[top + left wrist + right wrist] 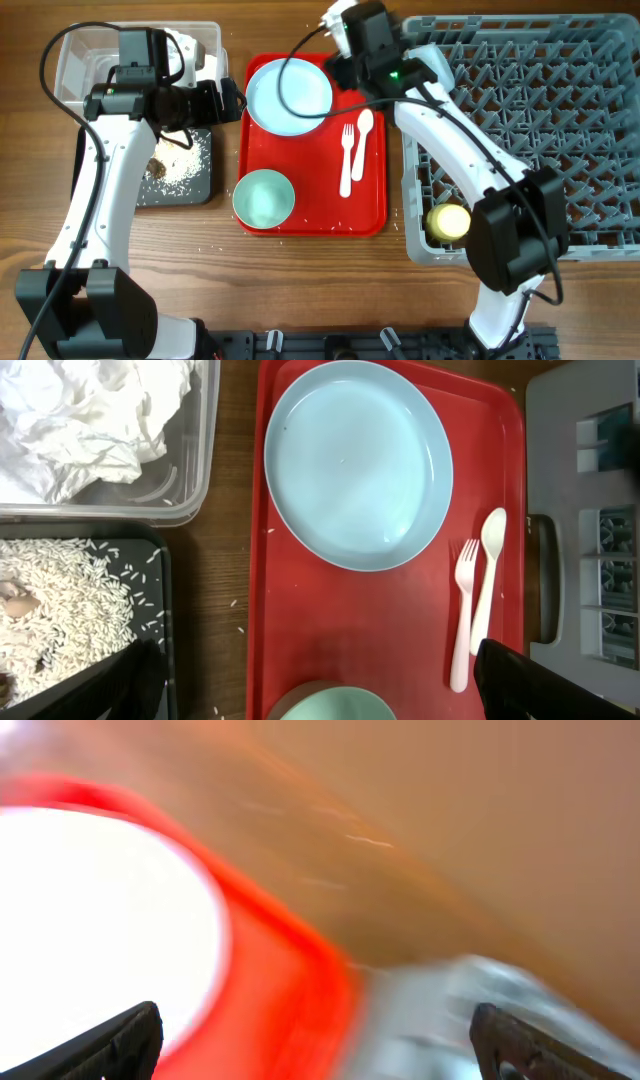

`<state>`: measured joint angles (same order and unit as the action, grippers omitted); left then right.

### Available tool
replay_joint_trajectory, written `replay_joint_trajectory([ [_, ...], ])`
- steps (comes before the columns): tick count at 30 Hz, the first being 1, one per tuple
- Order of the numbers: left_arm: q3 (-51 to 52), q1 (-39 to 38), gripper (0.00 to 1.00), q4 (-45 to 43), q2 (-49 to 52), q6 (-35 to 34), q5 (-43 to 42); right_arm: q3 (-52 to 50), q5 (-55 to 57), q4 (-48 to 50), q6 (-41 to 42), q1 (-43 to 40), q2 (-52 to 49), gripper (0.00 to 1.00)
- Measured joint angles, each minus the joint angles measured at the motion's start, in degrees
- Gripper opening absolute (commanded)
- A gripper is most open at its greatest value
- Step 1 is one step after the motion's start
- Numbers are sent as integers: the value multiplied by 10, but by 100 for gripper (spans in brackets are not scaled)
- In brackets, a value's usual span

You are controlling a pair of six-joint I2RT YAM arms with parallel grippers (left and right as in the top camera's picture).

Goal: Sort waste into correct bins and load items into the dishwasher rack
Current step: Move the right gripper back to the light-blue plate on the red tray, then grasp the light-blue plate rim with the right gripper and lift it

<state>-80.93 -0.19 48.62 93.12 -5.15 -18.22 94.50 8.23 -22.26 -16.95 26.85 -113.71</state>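
Observation:
My right gripper should next grab the pale blue plate's rim on the side toward the fork. The plate's opposite edge then stays free to load into the rack.
The pale blue plate lies at the back of the red serving tray, with one blue-green bowl at the front and the white fork and spoon to the right. My left gripper is open and empty above the tray's left edge. The left wrist view shows the plate, fork, spoon and bowl between my open fingers. My right gripper is open and empty over the tray's back right corner. Its wrist view is blurred, with open fingers. The yellow cup lies in the grey rack. A second bowl, pale blue, is in the grey rack, partly behind my right gripper.
The clear tub at the back left holds the crumpled napkin. The black tray in front of it holds rice and brown scraps. A few grains lie on the wooden table near the trays.

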Motion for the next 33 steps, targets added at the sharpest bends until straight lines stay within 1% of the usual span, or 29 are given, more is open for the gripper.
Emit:
replay_joint_trajectory([
  [4,0,0,100,0,0,0,0,-7,-171,-5,90,2,-2,100],
  [7,0,0,100,0,0,0,0,-12,-226,-7,170,2,-10,99],
  [8,0,0,100,0,0,0,0,-13,-233,-9,193,2,-13,91],
  [9,0,0,100,0,0,0,0,-14,-241,-11,222,2,-18,90],
  [10,0,0,100,0,0,0,0,-14,-243,-13,249,2,-23,92],
  [11,0,0,100,0,0,0,0,-14,-243,-14,275,2,-28,100],
  [20,0,0,100,0,0,0,0,-15,-182,-26,449,2,-54,100],
  [21,0,0,100,0,0,0,0,-15,-174,-26,480,2,-63,94],
  [23,0,0,100,0,0,0,0,-15,-168,-26,507,2,-74,82],
  [29,0,0,100,0,0,0,0,-16,-148,-26,555,2,-95,68],
  [33,0,0,100,0,0,0,0,-16,-137,-25,573,2,-106,61],
])
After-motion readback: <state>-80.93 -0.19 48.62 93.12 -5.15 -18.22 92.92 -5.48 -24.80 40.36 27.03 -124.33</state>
